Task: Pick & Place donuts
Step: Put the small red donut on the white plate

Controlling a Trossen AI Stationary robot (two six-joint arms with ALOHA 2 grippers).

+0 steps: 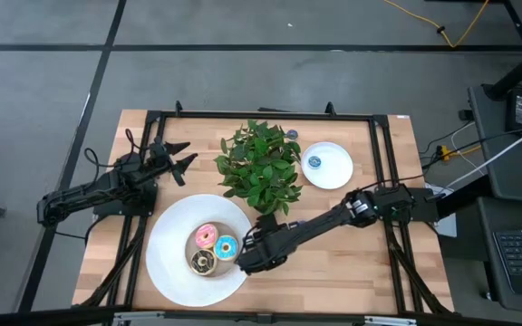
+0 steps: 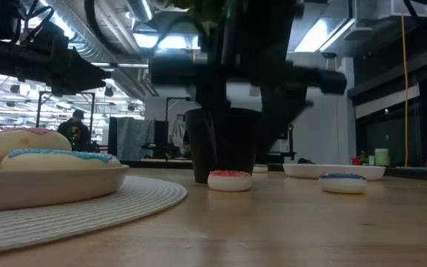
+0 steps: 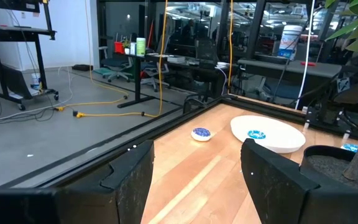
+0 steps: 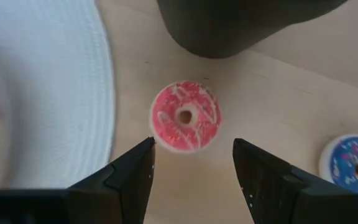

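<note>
My right gripper is to grab the tiny red donut by its round body point(image 4: 185, 117) next, to put it on the small white plate.
My right gripper point(image 4: 192, 143) is open and points down over a tiny red donut point(image 4: 185, 117), which lies flat on the wood between the plant pot point(image 4: 241, 25) and the ribbed white mat point(image 4: 42, 93). Its fingers stand on either side of the donut, apart from it. In the high view this gripper point(image 1: 246, 260) hides that donut. A tiny blue donut point(image 4: 353, 163) lies nearby. The pink point(image 1: 207, 236), light-blue point(image 1: 226, 245) and chocolate point(image 1: 203, 263) donuts sit together on the dish on the mat. My left gripper point(image 1: 184, 156) waits open, to the left of the plant.
A potted plant point(image 1: 261, 167) stands mid-table, just beyond my right gripper. A small white plate point(image 1: 333, 172) toward the far right carries a tiny blue donut point(image 1: 314, 162), and another tiny donut point(image 1: 292, 135) lies near the far edge. Bare wood point(image 1: 352, 263) lies at the near right.
</note>
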